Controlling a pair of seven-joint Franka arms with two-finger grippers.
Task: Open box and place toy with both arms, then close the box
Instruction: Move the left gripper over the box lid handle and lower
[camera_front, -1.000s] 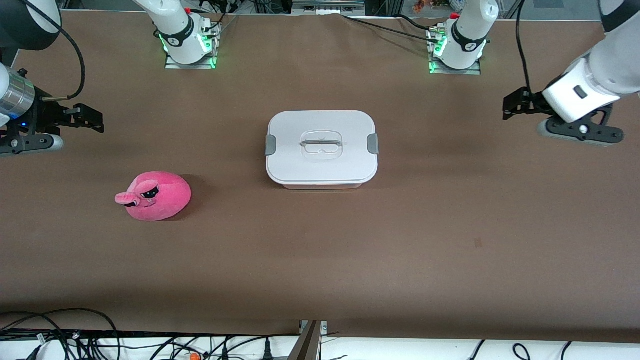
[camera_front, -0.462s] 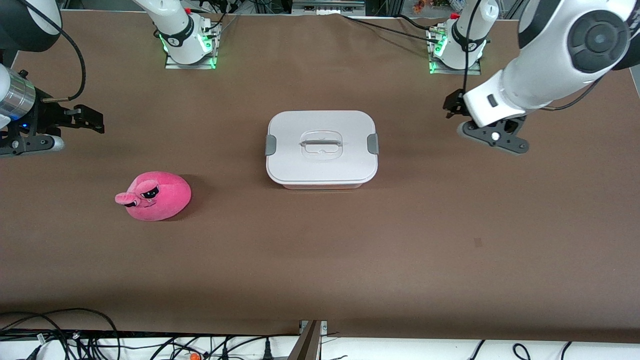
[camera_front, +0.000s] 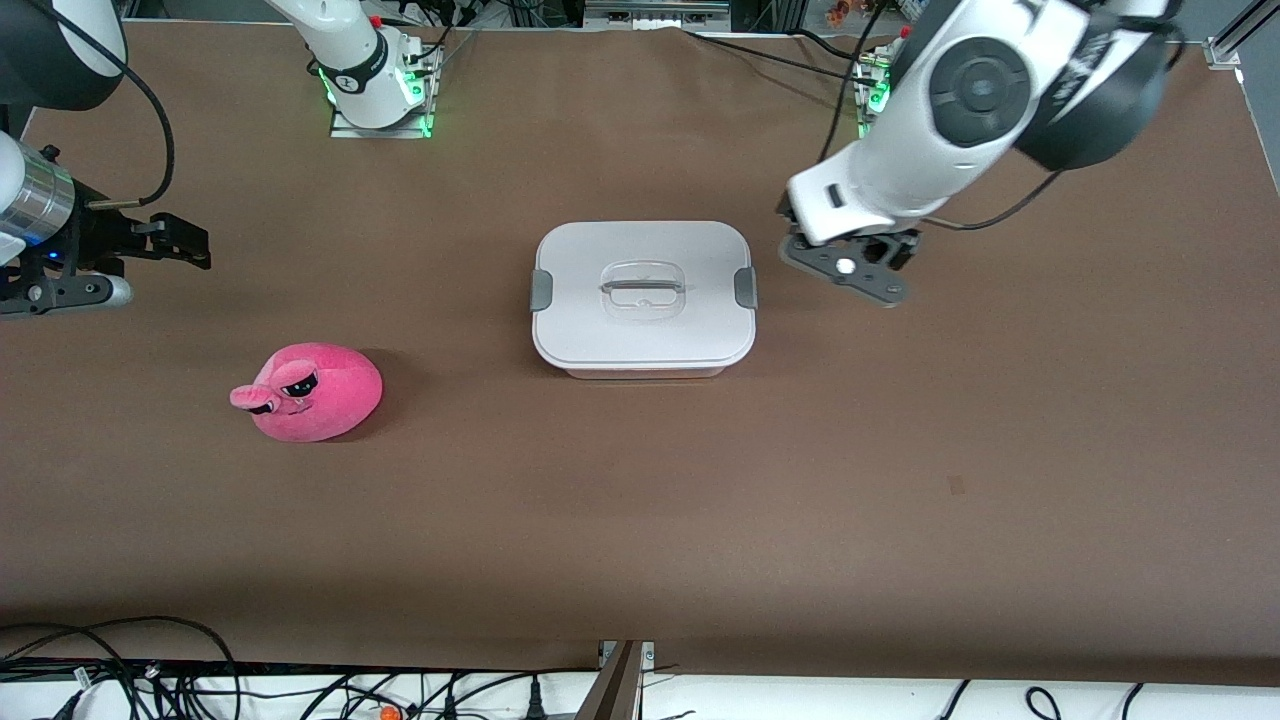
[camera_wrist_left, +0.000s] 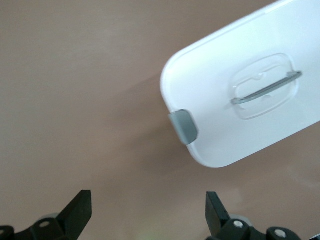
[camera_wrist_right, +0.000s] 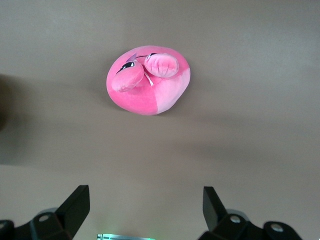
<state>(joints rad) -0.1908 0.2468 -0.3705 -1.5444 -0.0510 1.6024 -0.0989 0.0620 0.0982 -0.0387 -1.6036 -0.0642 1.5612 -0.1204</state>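
I need to open the box next, so I need to grab the white lid by its centre handle (camera_front: 642, 288) (camera_wrist_left: 266, 88) with my left gripper.
The box (camera_front: 640, 330) sits shut mid-table, with a flat white lid (camera_front: 642, 250), grey side clips (camera_front: 745, 288) and a grey centre handle (camera_front: 642, 288). The hot-pink plush toy (camera_front: 312, 392) lies nearer the front camera, toward the right arm's end. My left gripper (camera_front: 795, 235) is open and empty over the table beside the box's clip end. In the left wrist view (camera_wrist_left: 148, 210) it faces the box (camera_wrist_left: 250, 125) and one clip (camera_wrist_left: 184, 126). My right gripper (camera_front: 195, 242) is open and empty, waiting at the right arm's end. In the right wrist view (camera_wrist_right: 145, 207) it looks at the toy (camera_wrist_right: 148, 92).
The two arm bases (camera_front: 378, 95) (camera_front: 910, 100) glow green along the table's back edge. Cables (camera_front: 150, 680) lie off the table's front edge. Bare brown table (camera_front: 900, 450) surrounds the box and toy.
My left arm has swung in from the left arm's end of the table to just beside the box. The right arm, box and toy have not moved.
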